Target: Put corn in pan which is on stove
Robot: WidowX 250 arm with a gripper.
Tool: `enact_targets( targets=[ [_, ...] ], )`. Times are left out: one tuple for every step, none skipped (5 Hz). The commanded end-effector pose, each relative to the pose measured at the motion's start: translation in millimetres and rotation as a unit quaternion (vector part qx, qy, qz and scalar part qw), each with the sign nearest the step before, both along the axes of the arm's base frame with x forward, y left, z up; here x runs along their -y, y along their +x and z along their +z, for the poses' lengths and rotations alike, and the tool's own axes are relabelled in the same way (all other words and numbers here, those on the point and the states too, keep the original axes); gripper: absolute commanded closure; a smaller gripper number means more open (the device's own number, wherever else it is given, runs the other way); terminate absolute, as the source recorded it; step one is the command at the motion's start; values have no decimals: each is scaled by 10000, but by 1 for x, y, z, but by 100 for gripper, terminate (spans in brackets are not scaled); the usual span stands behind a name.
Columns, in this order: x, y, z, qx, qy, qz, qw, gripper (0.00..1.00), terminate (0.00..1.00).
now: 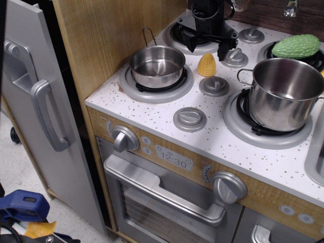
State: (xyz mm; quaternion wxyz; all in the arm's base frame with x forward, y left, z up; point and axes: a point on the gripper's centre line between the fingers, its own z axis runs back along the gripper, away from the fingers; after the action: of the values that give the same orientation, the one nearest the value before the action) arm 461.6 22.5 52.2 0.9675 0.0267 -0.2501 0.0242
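The corn needs to go in the small steel pan. My gripper should pick it up next by its upright yellow body.
The yellow corn stands upright on the stove's white speckled top, between two grey knobs in the middle. The small steel pan sits empty on the front-left burner, its wire loop handle pointing to the back. My black gripper hangs over the back-left burner, just behind the corn and to the right of the pan. Its fingers are spread apart and hold nothing.
A taller steel pot sits on the front-right burner. A green bumpy toy vegetable lies on the back-right burner. Grey knobs stand on the stove top. A wooden wall rises left of the pan.
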Motion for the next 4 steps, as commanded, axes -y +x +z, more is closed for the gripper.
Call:
enact_targets(
  targets=[
    [0,0,0,0,0,0,10000,0,0],
    [-2,15,-4,14,-51,-98,9999,0,0],
    [-3,20,-6,4,-98,-116,9999,0,0],
    [-1,19,-13,73,-159,-81,9998,0,0]
  ],
)
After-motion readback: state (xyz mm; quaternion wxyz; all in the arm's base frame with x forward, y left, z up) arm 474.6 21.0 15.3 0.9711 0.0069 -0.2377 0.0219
